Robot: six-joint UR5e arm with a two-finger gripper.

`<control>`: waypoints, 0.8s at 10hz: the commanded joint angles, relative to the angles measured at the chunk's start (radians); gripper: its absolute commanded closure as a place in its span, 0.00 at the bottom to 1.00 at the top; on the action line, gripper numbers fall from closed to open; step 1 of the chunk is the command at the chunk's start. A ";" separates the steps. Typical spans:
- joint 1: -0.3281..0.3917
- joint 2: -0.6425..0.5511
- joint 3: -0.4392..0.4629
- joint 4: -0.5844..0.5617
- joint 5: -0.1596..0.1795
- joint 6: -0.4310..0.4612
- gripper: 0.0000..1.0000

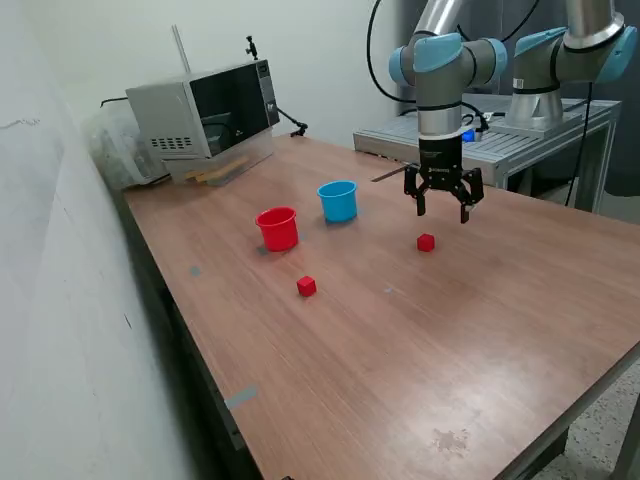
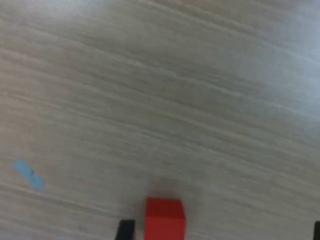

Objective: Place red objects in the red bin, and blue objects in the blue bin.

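My gripper is above the small red cube and needs to pick it up next by the cube's opposite sides, so that it can drop the cube in the red bin (image 1: pixel 277 229).
Two small red cubes lie on the wooden table: one (image 1: pixel 426 242) just below and in front of my gripper (image 1: pixel 441 209), the other (image 1: pixel 306 286) nearer the front, below the red cup (image 1: pixel 278 228). The light blue cup (image 1: pixel 338 200) stands beside the red cup, to the exterior view's right of it. My gripper hangs open and empty above the table, a little above and behind the first red cube. The wrist view shows that cube (image 2: pixel 165 217) at the picture's edge, beside one dark fingertip (image 2: pixel 125 230). No dark blue cubes are in view.
A microwave (image 1: pixel 205 108) sits at the table's far corner on the exterior view's left, with a plastic bag beside it. A second arm's base (image 1: pixel 540 90) stands on a metal bench behind. A small blue tape mark (image 2: pixel 28 174) is on the table.
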 commanded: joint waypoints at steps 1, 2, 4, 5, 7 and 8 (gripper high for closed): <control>-0.031 0.042 -0.039 -0.015 -0.005 0.062 0.00; -0.039 0.050 -0.045 -0.015 -0.005 0.063 0.00; -0.039 0.059 -0.044 -0.032 -0.005 0.063 0.00; -0.037 0.068 -0.042 -0.036 -0.005 0.063 0.00; -0.037 0.084 -0.042 -0.053 -0.002 0.063 0.00; -0.037 0.088 -0.042 -0.056 -0.001 0.063 0.00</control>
